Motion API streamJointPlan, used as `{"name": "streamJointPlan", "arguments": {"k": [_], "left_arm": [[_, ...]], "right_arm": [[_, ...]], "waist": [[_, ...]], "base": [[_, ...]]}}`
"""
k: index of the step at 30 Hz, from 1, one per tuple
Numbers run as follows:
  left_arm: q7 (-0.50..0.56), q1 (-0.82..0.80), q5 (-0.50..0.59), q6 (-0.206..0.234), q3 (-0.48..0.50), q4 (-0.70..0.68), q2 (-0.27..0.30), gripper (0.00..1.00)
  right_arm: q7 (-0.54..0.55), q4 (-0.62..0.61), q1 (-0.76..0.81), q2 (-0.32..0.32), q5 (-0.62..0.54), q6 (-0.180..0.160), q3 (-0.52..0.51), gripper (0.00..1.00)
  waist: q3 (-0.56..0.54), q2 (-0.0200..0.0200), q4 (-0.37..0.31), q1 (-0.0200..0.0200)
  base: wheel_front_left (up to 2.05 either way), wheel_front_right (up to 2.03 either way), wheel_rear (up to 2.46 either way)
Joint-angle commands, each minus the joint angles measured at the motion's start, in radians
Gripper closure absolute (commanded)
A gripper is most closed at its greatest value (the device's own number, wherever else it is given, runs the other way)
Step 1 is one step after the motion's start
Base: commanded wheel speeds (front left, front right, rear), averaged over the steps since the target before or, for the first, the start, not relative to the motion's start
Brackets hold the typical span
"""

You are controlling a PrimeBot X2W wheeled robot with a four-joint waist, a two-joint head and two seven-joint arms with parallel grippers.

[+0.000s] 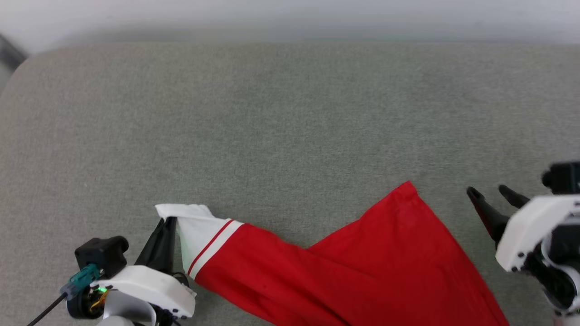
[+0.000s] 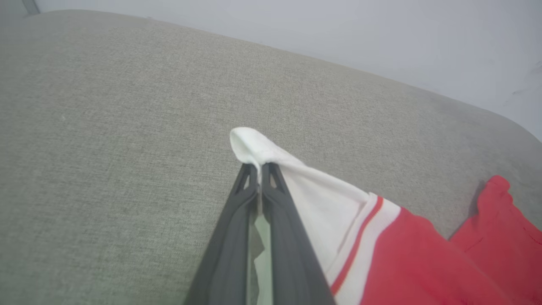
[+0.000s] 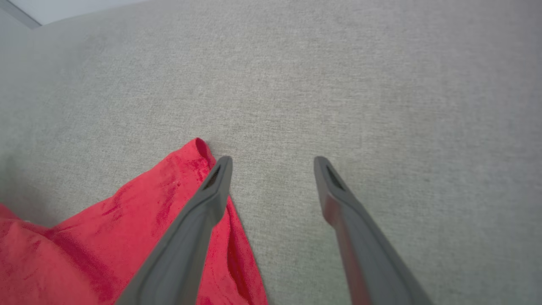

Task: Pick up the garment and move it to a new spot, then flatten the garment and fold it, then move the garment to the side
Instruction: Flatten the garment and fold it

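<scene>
I should next use my right gripper to grab the garment's red corner (image 1: 408, 191), because it sticks up at its tip while the rest lies slack (image 1: 402, 263).
The garment (image 1: 344, 267) is a bright red shirt with a white sleeve panel and thin red stripe trim, spread over the near part of the grey cushioned surface (image 1: 290, 127). My left gripper (image 1: 164, 222) at the lower left is shut on the white sleeve end (image 2: 254, 148), fingers pinched together. In the left wrist view the garment (image 2: 423, 254) trails off to the right. My right gripper (image 1: 490, 194) at the right stands open, just right of the garment's red corner (image 3: 197, 152), nothing between its fingers (image 3: 220, 178). The garment's red cloth (image 3: 127, 233) lies under the left finger.
The grey cushioned surface stretches wide beyond the garment toward a pale wall (image 1: 290, 18) at the back. Its rounded left corner (image 1: 27, 59) shows at the upper left.
</scene>
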Motion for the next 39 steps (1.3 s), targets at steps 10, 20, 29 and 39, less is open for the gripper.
{"name": "streamJointPlan", "arguments": {"k": [10, 20, 29, 39], "left_arm": [[-0.02, -0.119, 0.034, -0.044, -0.035, 0.014, -0.04, 1.0], [-0.037, -0.166, 0.034, -0.074, -0.057, 0.057, -0.074, 1.0], [-0.026, -0.159, 0.025, -0.074, -0.054, 0.085, -0.057, 1.0], [0.056, -0.278, 0.025, -0.101, -0.018, 0.093, 0.038, 1.0]], "right_arm": [[0.468, 0.062, -0.243, -0.06, 0.021, 0.0, 0.189, 0.0], [0.624, 0.167, -0.259, -0.065, 0.052, 0.0, 0.293, 0.98], [0.533, 0.151, -0.3, -0.106, 0.105, 0.0, 0.313, 1.0], [0.343, 0.175, -0.35, -0.119, 0.083, 0.0, 0.224, 1.0]], "waist": [[0.117, 0.0, 0.087, -0.0001], [0.154, 0.0, 0.118, -0.0001], [0.098, 0.0, 0.101, -0.0001], [-0.047, 0.0, 0.038, -0.0001]], "base": [[0.0, 0.0, 0.0], [0.0, 0.0, 0.0], [0.0, 0.0, 0.0], [0.0, 0.0, 0.0]]}}
